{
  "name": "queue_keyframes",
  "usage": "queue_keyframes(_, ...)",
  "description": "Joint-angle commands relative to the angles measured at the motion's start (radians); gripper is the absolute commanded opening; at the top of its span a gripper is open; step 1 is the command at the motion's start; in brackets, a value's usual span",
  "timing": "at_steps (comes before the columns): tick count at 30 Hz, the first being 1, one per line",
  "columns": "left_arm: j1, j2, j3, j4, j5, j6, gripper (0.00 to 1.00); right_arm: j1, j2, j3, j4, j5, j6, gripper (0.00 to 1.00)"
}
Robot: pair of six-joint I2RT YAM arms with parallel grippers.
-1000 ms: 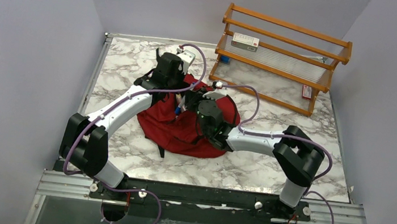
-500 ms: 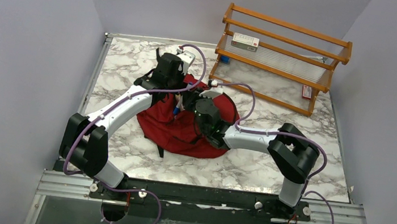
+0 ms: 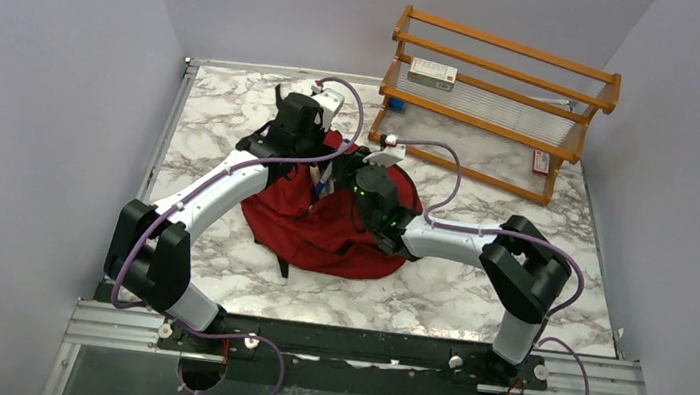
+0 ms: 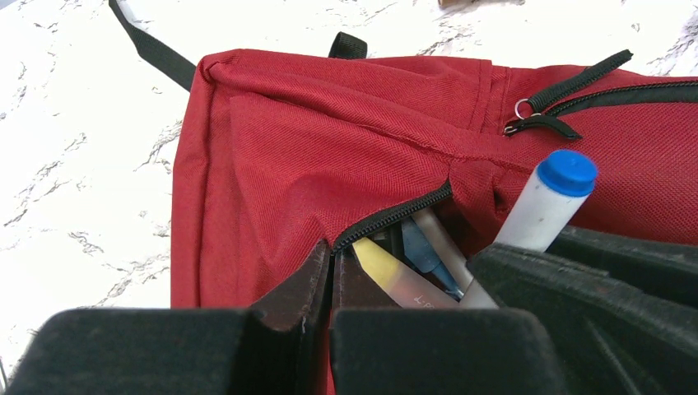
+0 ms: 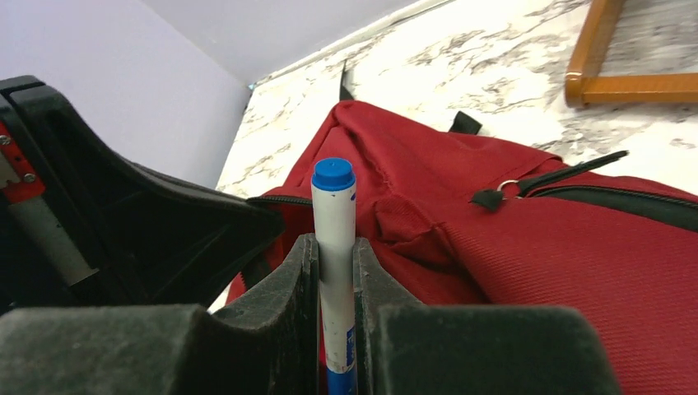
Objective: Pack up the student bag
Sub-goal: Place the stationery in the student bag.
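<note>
The white marker should go about 5 cm down and about 5 cm to the left, to the opening of the bag's pocket, before my right gripper releases it. Above and short of it, the marker would end on red fabric outside if I opened now.
The student bag, dark red, lies in the middle of the marble table. My left gripper is shut on the bag's red fabric edge at the end of an open zip pocket and holds it up. Inside the pocket show a yellow-tipped pen and a blue pen. My right gripper is shut on a white marker with a blue cap, cap pointing outward. The marker stands just right of the pocket mouth. In the right wrist view the bag fills the area beyond the marker.
A wooden rack stands at the back right with a white box on its upper shelf and a small red-and-white item low at its right end. Black straps trail from the bag. Grey walls close in the table.
My right arm has carried the marker a little farther back, toward the pocket mouth held by the left gripper. The left arm and the bag have stayed put.
</note>
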Motion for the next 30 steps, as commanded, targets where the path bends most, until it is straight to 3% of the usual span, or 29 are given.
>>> queue_keyframes(1, 0.014, -0.038, 0.022, 0.027, -0.014, 0.001, 0.0, 0.003, 0.032, 0.039, -0.044, -0.089, 0.018, 0.01)
queue_keyframes(8, 0.014, -0.036, 0.022, 0.027, -0.009, 0.0, 0.0, 0.003, 0.101, 0.073, -0.139, -0.214, 0.055, 0.04)
queue_keyframes(17, 0.014, -0.035, 0.022, 0.027, -0.01, 0.003, 0.0, -0.008, 0.167, 0.18, -0.243, -0.31, 0.049, 0.21)
queue_keyframes(26, 0.014, -0.035, 0.022, 0.027, -0.01, 0.002, 0.0, -0.026, 0.043, 0.072, -0.216, -0.342, 0.028, 0.5)
queue_keyframes(30, 0.014, -0.035, 0.022, 0.028, -0.008, 0.001, 0.0, -0.028, -0.058, -0.002, -0.218, -0.35, -0.001, 0.52)
